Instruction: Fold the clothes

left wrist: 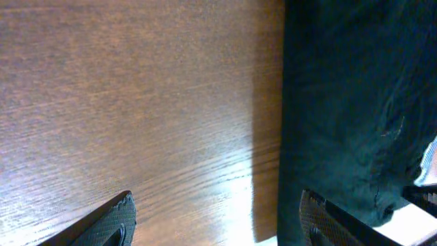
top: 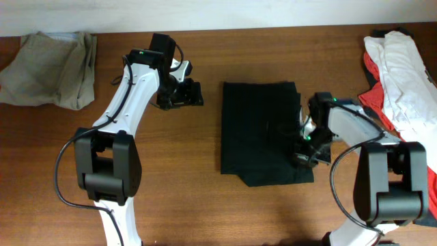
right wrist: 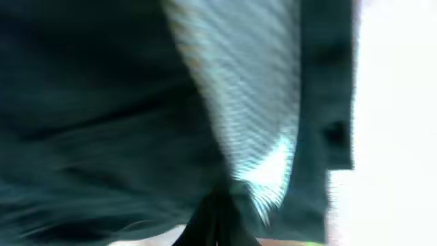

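My left gripper grabs the black shorts [top: 259,130] by the shorts' side edge nearest the khaki-grey garment next, to set them there folded.
The black shorts [top: 259,130] lie folded into a rough rectangle at the middle of the table. My left gripper [top: 192,96] is open and empty, just left of their back left corner. In the left wrist view its fingers [left wrist: 215,219] spread wide over bare wood, with the black fabric [left wrist: 348,102] to the right. My right gripper [top: 304,156] is at the shorts' front right edge. In the blurred right wrist view its fingers [right wrist: 218,222] are pressed together in black fabric [right wrist: 102,102], beside a pale striped inner patch [right wrist: 246,102].
A khaki-grey garment [top: 51,68] lies folded at the back left corner. A pile of white cloth [top: 403,68] over red cloth [top: 372,75] sits at the right edge. Bare wood shows in front of the shorts.
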{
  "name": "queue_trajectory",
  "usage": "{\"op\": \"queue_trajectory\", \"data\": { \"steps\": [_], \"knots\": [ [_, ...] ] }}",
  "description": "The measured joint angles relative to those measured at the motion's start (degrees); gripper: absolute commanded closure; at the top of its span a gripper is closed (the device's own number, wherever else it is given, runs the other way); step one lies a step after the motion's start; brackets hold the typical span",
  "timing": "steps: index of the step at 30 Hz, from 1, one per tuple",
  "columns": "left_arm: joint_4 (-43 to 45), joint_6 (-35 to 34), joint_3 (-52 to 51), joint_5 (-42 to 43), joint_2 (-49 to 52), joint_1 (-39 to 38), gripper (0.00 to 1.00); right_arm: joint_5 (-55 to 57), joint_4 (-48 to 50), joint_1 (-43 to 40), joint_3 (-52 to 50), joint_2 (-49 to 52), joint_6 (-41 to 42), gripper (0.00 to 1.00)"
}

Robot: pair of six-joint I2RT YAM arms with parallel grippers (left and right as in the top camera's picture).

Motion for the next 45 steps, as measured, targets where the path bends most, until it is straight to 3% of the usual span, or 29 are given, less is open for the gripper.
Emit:
{"op": "queue_trajectory", "data": {
  "steps": [7, 8, 9, 10, 16, 23, 27, 39, 45],
  "knots": [
    [0.04, 0.0, 0.0, 0.0, 0.0, 0.0, 0.23, 3.58, -1.68, -3.37, -1.53, -1.29, 9.53, 0.95],
    [0.02, -0.02, 0.0, 0.0, 0.0, 0.0, 0.14, 4.22, -3.3, -3.43, -0.57, -2.16, 10.12, 0.77],
    [0.04, 0.0, 0.0, 0.0, 0.0, 0.0, 0.02, 4.85, -4.44, -3.43, 0.76, -3.63, 10.43, 0.39],
    [0.04, -0.2, -0.02, 0.02, 0.0, 0.0, 0.01, 5.35, -6.91, -3.48, 4.98, -6.95, 11.06, 0.01],
    [-2.99, 0.02, -0.13, 0.0, 0.0, 0.0, 0.01, 6.56, -3.96, -3.54, 17.35, -13.2, 9.81, 0.01],
    [1.36, 1.99, -10.01, 5.11, 0.0, -4.83, 0.01, 10.64, 5.42, -10.01, 17.29, -10.97, 10.78, 0.01],
    [3.8, 2.25, -15.19, 6.12, 0.0, -8.2, 0.01, 11.1, 5.73, -15.85, 17.29, -10.93, 12.59, 0.01],
    [7.65, 2.38, -18.08, 6.4, -0.02, -8.83, 0.01, 11.08, 5.73, -16.09, 17.29, -10.93, 13.25, 0.01],
    [18.67, 3.43, -23.17, 17.11, -1.42, -8.83, 0.01, 11.08, 5.75, -16.09, 17.29, -10.93, 13.27, 0.01]
  ]
}}
